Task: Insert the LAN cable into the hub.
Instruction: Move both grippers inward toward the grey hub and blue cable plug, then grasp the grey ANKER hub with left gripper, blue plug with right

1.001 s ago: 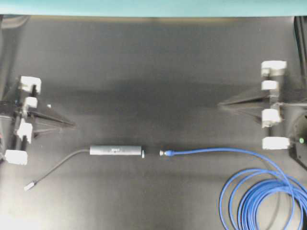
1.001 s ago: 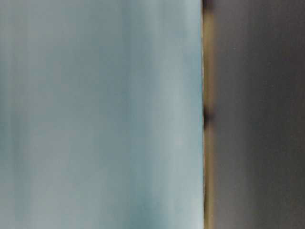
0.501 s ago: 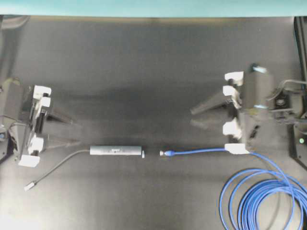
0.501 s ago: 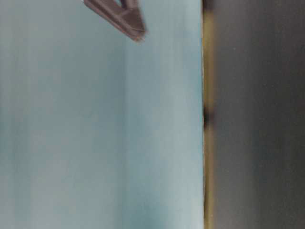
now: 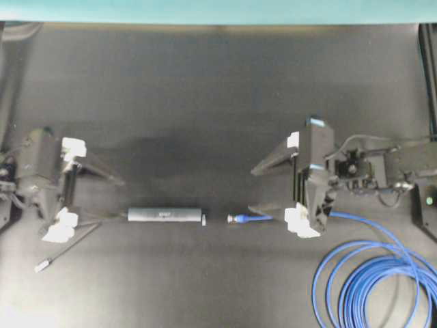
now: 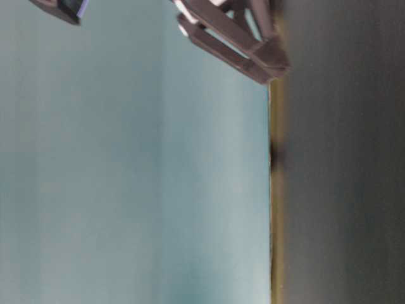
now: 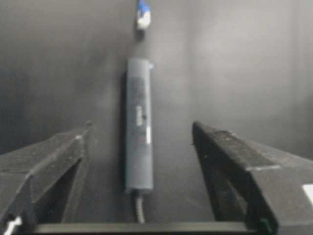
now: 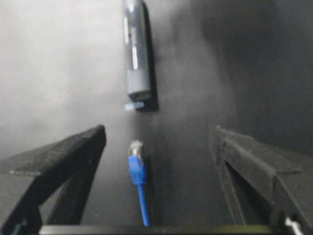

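Observation:
I need to take hold of the hub with my left gripper next. I should grab it by its lead-end half (image 5: 147, 214), because the hub's port end needs to stay clear for the LAN plug (image 5: 237, 219).
The hub (image 5: 165, 214) is a slim dark-grey bar lying flat on the black table, its port end toward the LAN cable's plug (image 5: 237, 219), with a small gap between them. The blue cable runs right to a coil (image 5: 374, 287). My left gripper (image 5: 109, 203) is open and empty, just left of the hub; in the left wrist view the hub (image 7: 138, 125) lies between the open fingers (image 7: 46, 161). My right gripper (image 5: 251, 189) is open and empty above the plug; in the right wrist view the plug (image 8: 135, 156) lies between its fingers (image 8: 63, 156), with the hub (image 8: 136, 54) beyond.
The hub's thin grey lead (image 5: 75, 242) curves down-left to a small silver plug (image 5: 43, 264). A small pale tab (image 8: 133, 105) sits at the hub's port end. A teal wall (image 5: 205, 10) borders the table's far edge. Dark gripper fingers (image 6: 240, 38) show in the table-level view.
Both arms have moved in toward the middle. The right gripper went left over the cable to its plug end. The left gripper went right to the hub's lead end. Hub and cable have not moved.

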You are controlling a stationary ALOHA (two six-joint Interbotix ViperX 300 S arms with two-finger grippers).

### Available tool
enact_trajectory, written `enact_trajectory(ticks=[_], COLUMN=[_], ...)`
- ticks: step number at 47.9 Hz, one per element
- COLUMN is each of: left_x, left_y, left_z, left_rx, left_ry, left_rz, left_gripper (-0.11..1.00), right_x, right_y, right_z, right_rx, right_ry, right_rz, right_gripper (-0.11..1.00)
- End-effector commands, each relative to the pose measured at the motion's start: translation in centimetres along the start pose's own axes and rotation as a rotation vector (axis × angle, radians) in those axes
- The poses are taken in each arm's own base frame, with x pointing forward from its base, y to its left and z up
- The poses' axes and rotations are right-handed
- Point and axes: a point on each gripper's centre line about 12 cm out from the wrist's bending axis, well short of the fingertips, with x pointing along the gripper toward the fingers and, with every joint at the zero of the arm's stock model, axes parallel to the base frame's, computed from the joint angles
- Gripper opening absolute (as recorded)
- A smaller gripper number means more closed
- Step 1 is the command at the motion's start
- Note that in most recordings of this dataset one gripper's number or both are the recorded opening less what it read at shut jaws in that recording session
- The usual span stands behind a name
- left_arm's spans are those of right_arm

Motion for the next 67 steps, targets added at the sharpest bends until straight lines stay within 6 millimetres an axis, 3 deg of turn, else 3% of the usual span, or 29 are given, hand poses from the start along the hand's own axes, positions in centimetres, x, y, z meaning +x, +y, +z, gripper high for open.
enact_trajectory(ticks=[1, 17, 38, 47, 52, 59, 67], left_x=[1.0, 6.3, 10.0, 10.5, 10.3, 10.1, 10.6], left_y=[0.4, 0.0, 0.2, 0.2, 0.1, -0.4, -0.8], left_z=[-0.6, -3.0, -5.8, -5.9, -6.0, -5.9, -4.7], left_rx=[-0.005, -0.004, -0.005, -0.005, 0.004, 0.033, 0.038], left_ry=[0.0, 0.087, 0.139, 0.127, 0.132, 0.114, 0.081], left_rz=[0.011, -0.012, -0.011, -0.014, -0.015, -0.036, -0.044], left_gripper=[0.8, 0.81, 0.81, 0.78, 0.67, 0.29, 0.28], right_x=[0.4, 0.8, 0.7, 0.7, 0.6, 0.6, 1.2], right_y=[0.5, 1.0, 1.8, 2.0, 2.0, 2.0, 2.2], right_z=[0.2, -0.7, -1.4, -1.5, -1.6, -1.9, -2.9], right_rx=[0.01, 0.033, 0.04, 0.038, 0.036, 0.037, 0.028], right_ry=[-0.007, 0.024, 0.038, 0.041, 0.044, 0.048, 0.07], right_rz=[0.013, 0.022, 0.043, 0.049, 0.049, 0.047, 0.052], right_gripper=[0.82, 0.82, 0.82, 0.82, 0.82, 0.82, 0.82])
